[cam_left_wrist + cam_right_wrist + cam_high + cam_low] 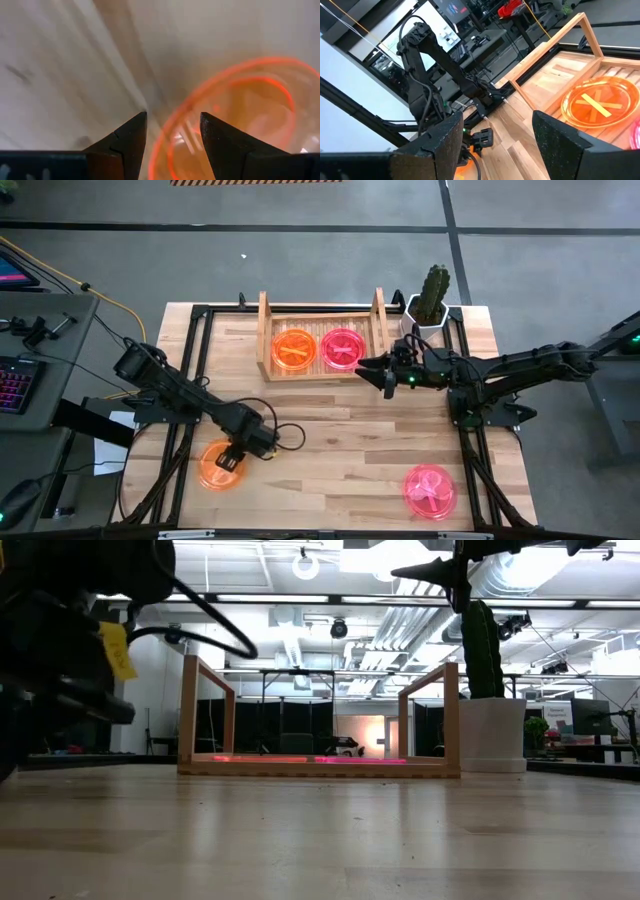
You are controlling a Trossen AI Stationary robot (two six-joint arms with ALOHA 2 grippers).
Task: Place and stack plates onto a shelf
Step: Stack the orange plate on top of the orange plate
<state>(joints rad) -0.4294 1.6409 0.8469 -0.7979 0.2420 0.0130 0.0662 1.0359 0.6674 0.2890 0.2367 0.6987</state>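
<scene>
My left gripper is about to grab the loose orange plate by its rim (203, 467), so that it can pass that plate to my right gripper.
The light-wood shelf (320, 340) stands at the table's far side. On its slatted base lie an orange plate (295, 348) and a pink plate (342, 348), side by side. Another orange plate (215, 465) lies flat near the table's near left corner, and a pink plate (432, 490) lies near the near right corner. My left gripper (172, 137) is open, low over the near orange plate (240, 115). My right gripper (385, 375) is open and holds nothing; it hovers just in front of the shelf's right end. In its wrist view (495, 145) the shelf's orange plate (597, 105) shows. My left gripper comes at the near orange plate from above. The plate's rim (162, 142) runs through the gap between the fingers, one finger outside it and one over the plate's inside. I cannot tell whether either finger touches the rim.
A white pot with a cactus (432, 295) stands right of the shelf, close behind my right arm. Bare wood lies in the table's middle (340, 440). A keyboard and cables sit on a side desk (20, 370) to the left of the table.
</scene>
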